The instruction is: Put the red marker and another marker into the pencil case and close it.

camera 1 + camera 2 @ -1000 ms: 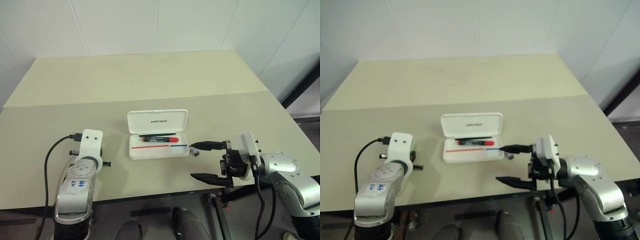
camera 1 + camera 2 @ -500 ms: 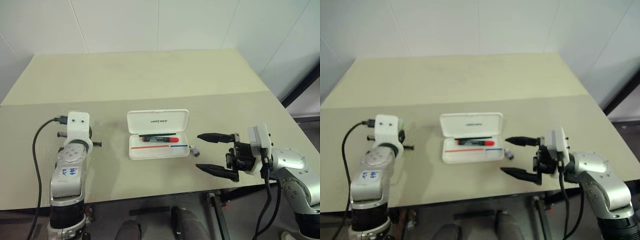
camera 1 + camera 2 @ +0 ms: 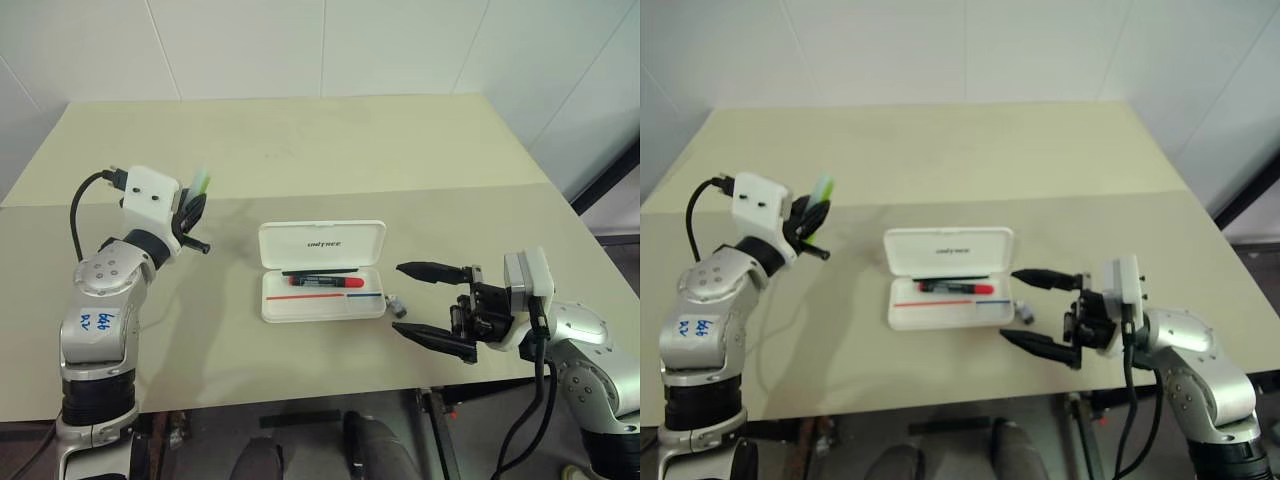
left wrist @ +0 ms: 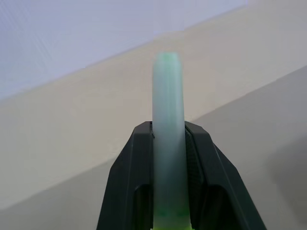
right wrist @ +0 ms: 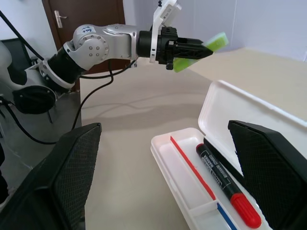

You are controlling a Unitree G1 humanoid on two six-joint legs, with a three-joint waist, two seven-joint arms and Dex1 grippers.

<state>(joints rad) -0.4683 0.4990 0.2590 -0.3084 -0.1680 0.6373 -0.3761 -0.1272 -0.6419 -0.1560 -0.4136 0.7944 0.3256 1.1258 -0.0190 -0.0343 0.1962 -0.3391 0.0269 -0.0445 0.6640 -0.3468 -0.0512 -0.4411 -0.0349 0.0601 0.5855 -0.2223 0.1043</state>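
The light-green highlighter point(image 3: 203, 181) hangs high, short of the white tray point(image 3: 322, 300), and would miss the case, so it is too early to open. My left gripper should move it about 14 cm across, over the tray, and about 10 cm down next, then let go.
The white pencil case point(image 3: 322, 243) lies open at the table's middle, lid standing back. The red marker point(image 3: 326, 281) lies in its tray, also seen in the right wrist view point(image 5: 228, 189). My left gripper point(image 3: 196, 205) is raised above the table to the left of the case, pointing about level, shut on the light-green highlighter point(image 3: 203, 181). The highlighter's body point(image 4: 168, 100) sticks out past the fingertips. My right gripper point(image 3: 396, 298) hangs open just right of the case, fingers wide apart and aimed at the case's right end, holding nothing.
A small grey block point(image 3: 397, 303) lies on the table against the case's right end, between my right fingers. A seam point(image 3: 450, 186) crosses the table behind the case. The near table edge point(image 3: 300, 395) runs below both arms. A dark door point(image 5: 91, 19) stands beyond the table.
My left arm has risen from the table with the green highlighter, and its gripper has tipped from pointing down to about level. The right gripper stays open beside the case.
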